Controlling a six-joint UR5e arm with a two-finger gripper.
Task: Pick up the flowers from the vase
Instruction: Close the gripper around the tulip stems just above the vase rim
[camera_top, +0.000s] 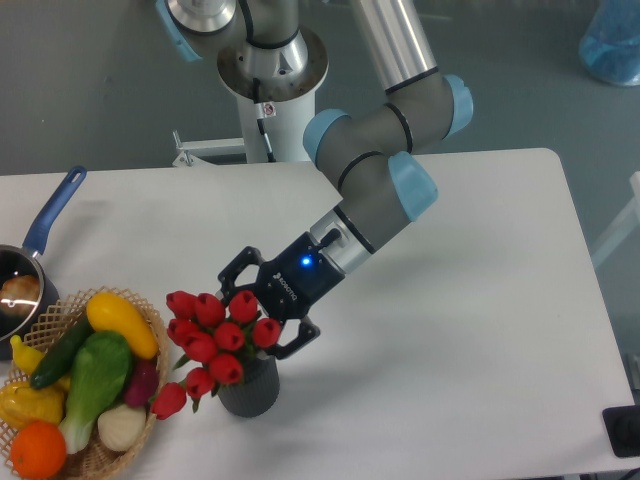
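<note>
Next, my gripper grabs the flowers (214, 340) by their stems, just below the red tulip buds, to lift them out of the dark ribbed vase (250, 393).
The flowers (214, 340), a bunch of red tulip buds with green leaves, stand in the vase (250, 392), a small dark grey ribbed cylinder near the table's front edge. My gripper (257, 318) reaches in from the upper right and sits at the right side of the bunch. Its jaws are spread open, one finger above the top-right buds and the other beside the lower-right bud. The buds cover the fingertips, so I cannot tell whether they touch. A blue light glows on the gripper body.
A wicker basket (152, 312) of produce stands just left of the vase, holding a yellow squash, green vegetables and an orange. A blue-handled pot (40, 232) sits at the far left edge. The robot base (270, 75) rises behind the table.
</note>
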